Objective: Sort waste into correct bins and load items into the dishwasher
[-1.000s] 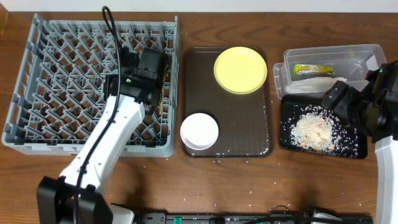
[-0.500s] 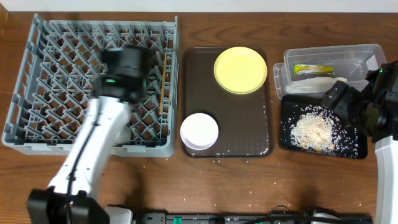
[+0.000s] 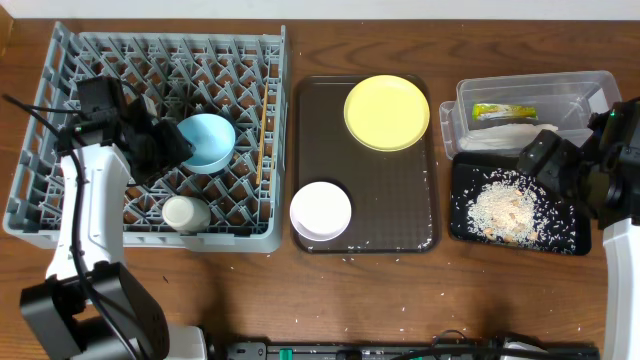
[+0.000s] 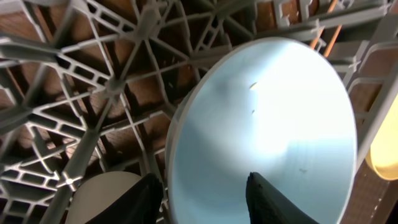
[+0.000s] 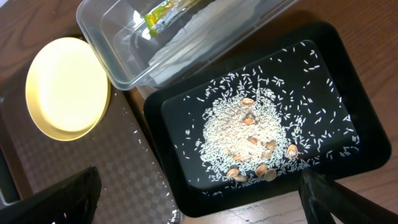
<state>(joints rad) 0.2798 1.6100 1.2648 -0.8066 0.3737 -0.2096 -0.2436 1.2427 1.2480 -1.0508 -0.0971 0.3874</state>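
Note:
Next, my left gripper grabs the bowl's rim (image 3: 183, 147) on the side away from the chopsticks, to tip the light blue bowl over in the dish rack (image 3: 60, 60).
The grey dish rack (image 3: 60, 60) holds the light blue bowl (image 3: 207, 142), the small white cup (image 3: 186, 213) and the chopsticks (image 3: 262, 140). My left gripper (image 3: 165, 145) is part open at the bowl's left side. In the left wrist view my gripper (image 4: 205, 199) has its jaws part open across the rim of the bowl (image 4: 273, 124), with the cup (image 4: 102, 199) beside it. The yellow plate (image 3: 387, 112) and white bowl (image 3: 321, 211) lie on the brown tray (image 3: 400, 215). My right gripper (image 3: 560, 165) is open and empty above the black tray (image 3: 570, 235) of rice (image 3: 505, 208).
The clear tub (image 3: 590, 85) holds the wrapper (image 3: 505, 111) and the napkin (image 3: 510, 135). The right wrist view shows the tub (image 5: 118, 56), the rice (image 5: 249, 130), the black tray (image 5: 348, 93) and the plate (image 5: 68, 87). Loose grains (image 3: 350, 258) lie by the brown tray's front edge.
My left arm has swung from over the rack's right side to its left side, uncovering the blue bowl and the cup. The right arm has not moved.

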